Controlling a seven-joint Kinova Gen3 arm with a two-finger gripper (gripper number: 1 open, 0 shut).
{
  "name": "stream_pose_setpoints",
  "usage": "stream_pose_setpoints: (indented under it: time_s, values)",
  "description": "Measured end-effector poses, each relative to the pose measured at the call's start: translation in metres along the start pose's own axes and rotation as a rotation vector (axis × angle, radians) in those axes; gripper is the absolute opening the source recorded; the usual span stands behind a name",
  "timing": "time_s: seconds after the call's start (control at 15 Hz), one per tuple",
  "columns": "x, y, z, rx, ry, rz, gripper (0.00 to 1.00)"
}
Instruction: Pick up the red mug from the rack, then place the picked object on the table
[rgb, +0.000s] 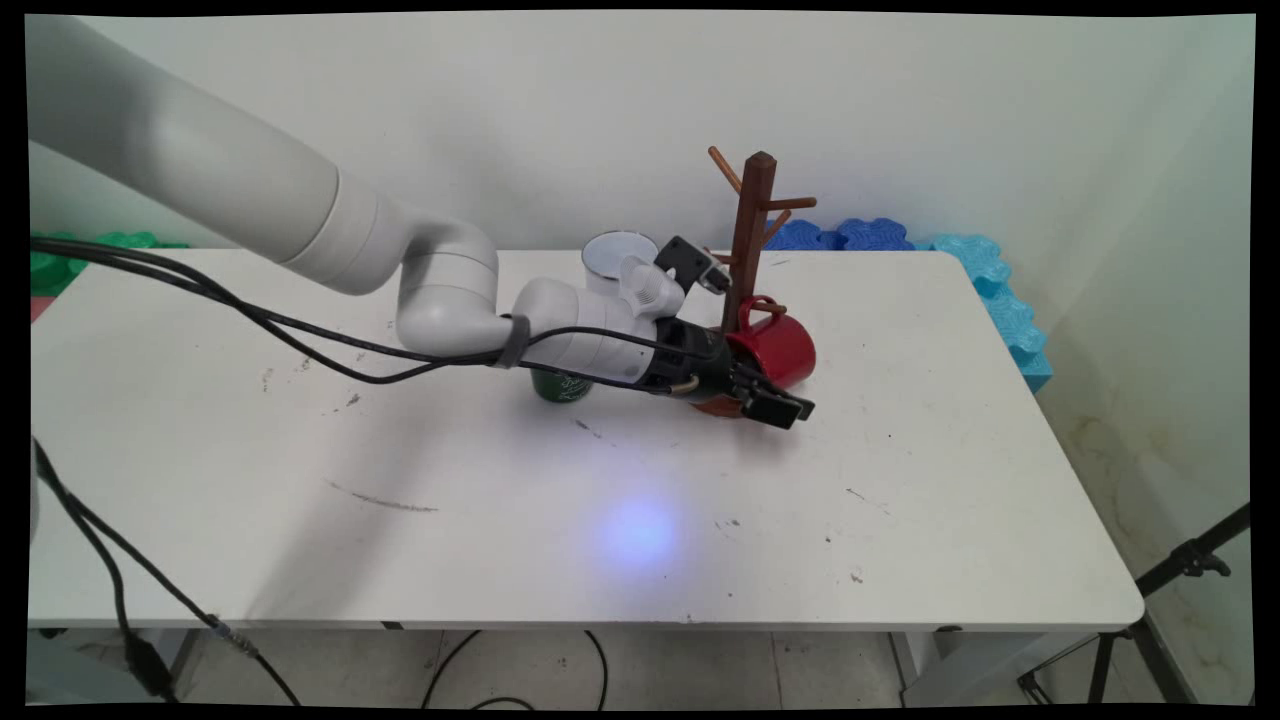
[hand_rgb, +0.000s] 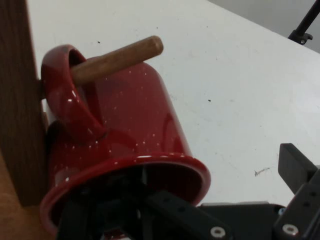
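I need to grab the red mug by its rim (hand_rgb: 202, 176) next, so my gripper can lift it off the wooden peg (hand_rgb: 122, 59).
A red mug (rgb: 785, 345) hangs tilted on the brown wooden mug tree (rgb: 752, 230), low on its post. In the hand view the mug's (hand_rgb: 130, 125) handle is looped over a wooden peg (hand_rgb: 117, 60) that sticks out from the post (hand_rgb: 15, 100). My gripper (rgb: 775, 400) sits at the mug's mouth, just above the table, and is open. One finger reaches inside the mug's opening; the other fingertip (hand_rgb: 295, 167) stands outside to the right, clear of the wall. The gripper (hand_rgb: 225, 205) grips nothing.
A green cup (rgb: 560, 385) stands partly hidden behind my forearm, and a white cup (rgb: 615, 258) stands behind the wrist. Blue foam blocks (rgb: 990, 290) line the table's far right edge, green ones (rgb: 60, 262) the far left. A black tripod (rgb: 1180, 570) stands right of the table.
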Motion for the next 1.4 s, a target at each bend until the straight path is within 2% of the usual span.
stream_pose_setpoints:
  time_s: [0.4,0.47,1.4]
  values:
    - [0.0004,-0.0007,0.0066,0.013,0.009,-0.004,1.0]
    - [0.0004,-0.001,0.0073,0.015,0.01,-0.005,0.0]
    - [0.0001,0.0013,0.0083,0.029,0.021,-0.01,0.0]
